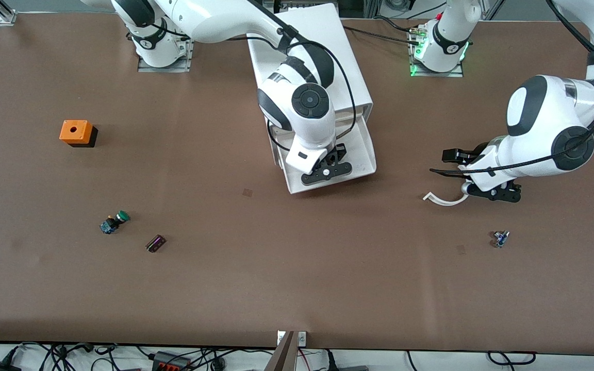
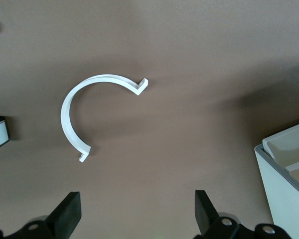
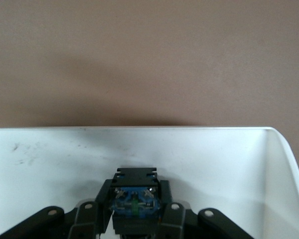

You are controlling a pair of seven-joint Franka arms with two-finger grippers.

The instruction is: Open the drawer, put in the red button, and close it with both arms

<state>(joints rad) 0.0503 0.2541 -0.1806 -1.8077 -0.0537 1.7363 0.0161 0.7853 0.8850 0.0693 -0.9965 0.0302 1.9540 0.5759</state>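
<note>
The push-button sits low inside the white drawer in the right wrist view, and the robot's right gripper will let go of the push-button next.
My right gripper hangs over the open white drawer that sticks out of the white cabinet. In the right wrist view the right gripper is shut on the black and blue body of a push-button, just above the drawer's floor. Its cap is hidden, so I cannot see its colour. My left gripper is open and empty over the table toward the left arm's end, its fingers wide apart beside a white curved piece.
The white curved piece lies by the left gripper, with a small blue part nearer the camera. Toward the right arm's end lie a green-capped button, a small dark block and an orange box.
</note>
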